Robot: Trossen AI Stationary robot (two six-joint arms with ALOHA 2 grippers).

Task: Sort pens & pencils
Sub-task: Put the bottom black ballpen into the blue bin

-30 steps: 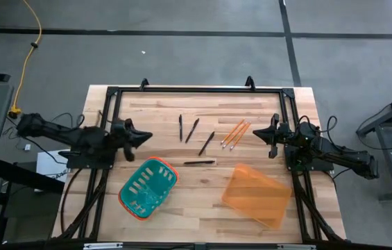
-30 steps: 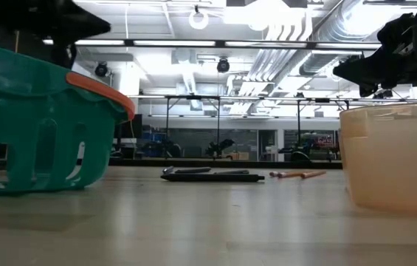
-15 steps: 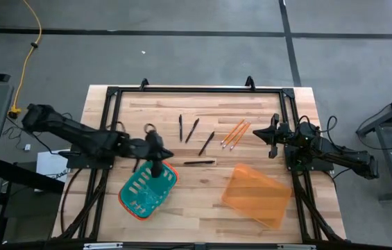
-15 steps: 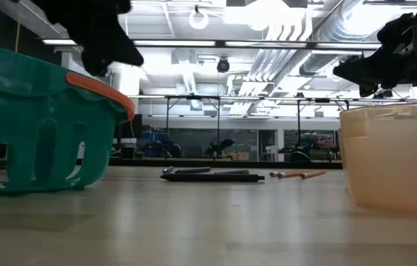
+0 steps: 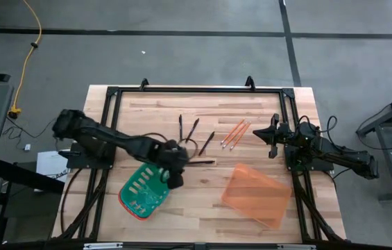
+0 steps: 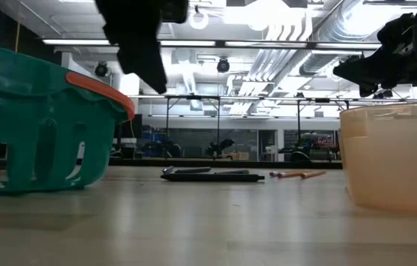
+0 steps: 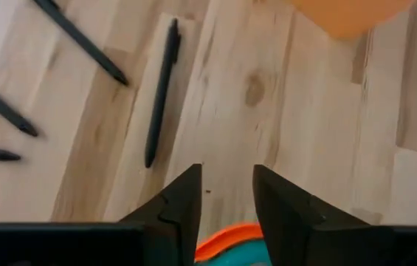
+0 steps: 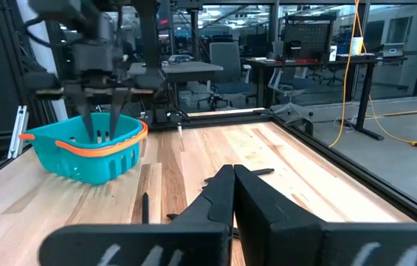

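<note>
I should next grab the dark pen by its body [image 5: 200, 162] beside its clip with my left gripper. Then I will sort the pen into the teal basket [image 5: 143, 191].
Several dark pens [image 5: 194, 139] lie apart on the wooden table, far of centre; the nearest one [image 7: 160, 92] lies just beyond my left gripper. Orange pencils [image 5: 234, 134] lie close together to their right. My left gripper [image 5: 175, 173] hangs open above the right rim of the teal basket [image 5: 143, 191], fingers pointing down, with nothing between them [image 7: 226, 199]. My right gripper [image 5: 268, 135] waits shut and clear of the table at the right, beside the pencils.
A translucent orange bin [image 5: 257, 194] stands at the near right. The basket's orange rim [image 7: 226, 240] shows right under my left fingers. A black frame [image 5: 196, 89] runs along the table's far and side edges. Bare wood lies between basket and bin.
My left gripper has swung from the table's left side toward its right and a little toward the near edge, crossing over the teal basket to its right rim, close to the nearest pen. Pens, pencils, basket and bin have stayed put.
</note>
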